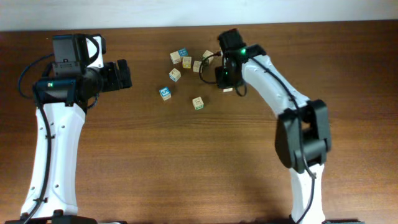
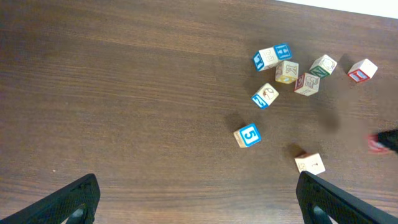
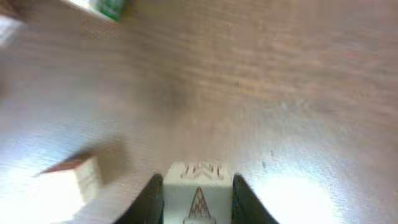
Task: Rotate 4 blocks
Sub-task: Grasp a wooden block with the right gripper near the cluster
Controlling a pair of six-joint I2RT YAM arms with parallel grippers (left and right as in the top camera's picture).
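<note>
The right gripper should keep holding the cream block: it hangs above wood near another cube and would fall short of its place if released now. I should move the gripper about 14 cm back toward my base and about 4 cm to the right first, then let go of the block.
In the right wrist view my right gripper (image 3: 198, 184) is shut on a cream block (image 3: 198, 198) with a reddish print, its fingers pressed against both sides. From overhead that gripper (image 1: 227, 79) hangs right of the scattered blocks and partly hides the one it holds. A block with a blue-and-white 5 face (image 1: 165, 93) (image 2: 247, 135) and a cream, green-printed block (image 1: 198, 102) (image 2: 310, 163) lie apart on the table. My left gripper (image 1: 124, 74) (image 2: 205, 211) stands wide open over bare wood, left of all the blocks.
A loose cluster of like cubes (image 1: 186, 61) (image 2: 287, 71) lies at the back, with one more (image 1: 175, 74) just in front of it. Another cream cube (image 3: 74, 179) sits close to the left of the right fingers. The table is dark wood.
</note>
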